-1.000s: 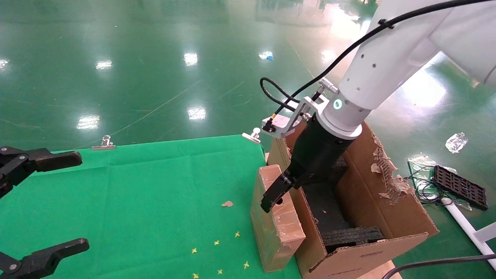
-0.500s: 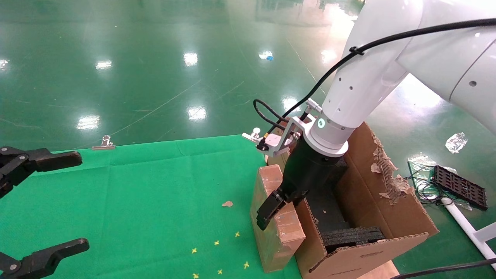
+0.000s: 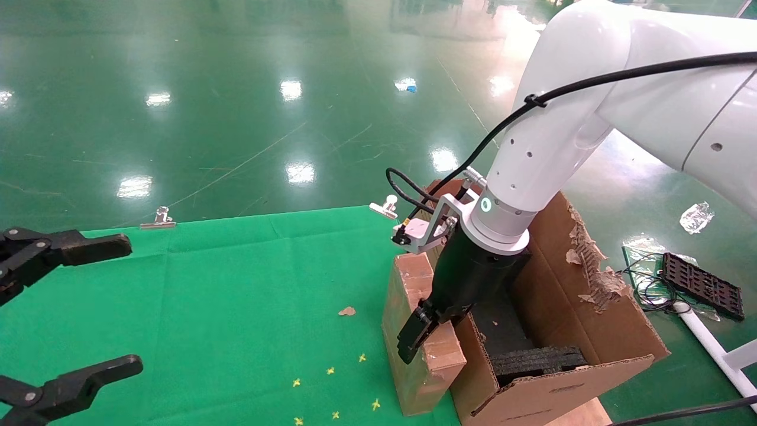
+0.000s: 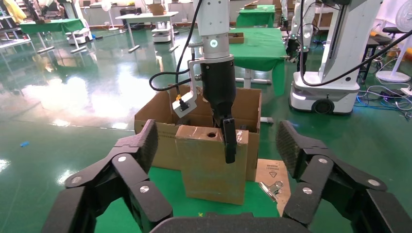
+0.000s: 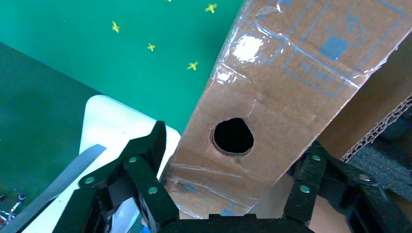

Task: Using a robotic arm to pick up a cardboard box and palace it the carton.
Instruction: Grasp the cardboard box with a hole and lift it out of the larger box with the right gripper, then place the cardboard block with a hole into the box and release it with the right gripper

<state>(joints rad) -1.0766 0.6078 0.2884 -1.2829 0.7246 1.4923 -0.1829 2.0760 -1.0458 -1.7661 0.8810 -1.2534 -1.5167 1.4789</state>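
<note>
The small taped cardboard box needs to go in the carton, so the robot's right gripper should next grab the box's broad sides beside the round hole.
The cardboard box [image 3: 393,319] stands on edge on the green cloth, leaning against the carton's [image 3: 591,319] near wall. Its narrow top face with the round hole [image 5: 233,136] points up. My right gripper [image 3: 423,346] has come down over that top face, open, with one finger on each broad side of the cardboard box [image 5: 291,73] and small gaps showing. One finger [image 4: 229,141] lies along the face turned to the table. Black foam [image 3: 535,358] lines the carton's inside. My left gripper [image 3: 77,307] hangs open at the table's left, far from the cardboard box [image 4: 206,165].
A green cloth [image 3: 207,296] covers the table, held by binder clips [image 3: 158,219] at the far edge. Yellow cross marks [image 3: 330,370] and a cardboard scrap [image 3: 347,310] lie on it. On the floor to the right are a black tray [image 3: 702,285] and cables.
The right arm has come down and its fingers have slid lower along the cardboard box's sides. The left gripper shifted slightly. The cardboard box has stayed put.
</note>
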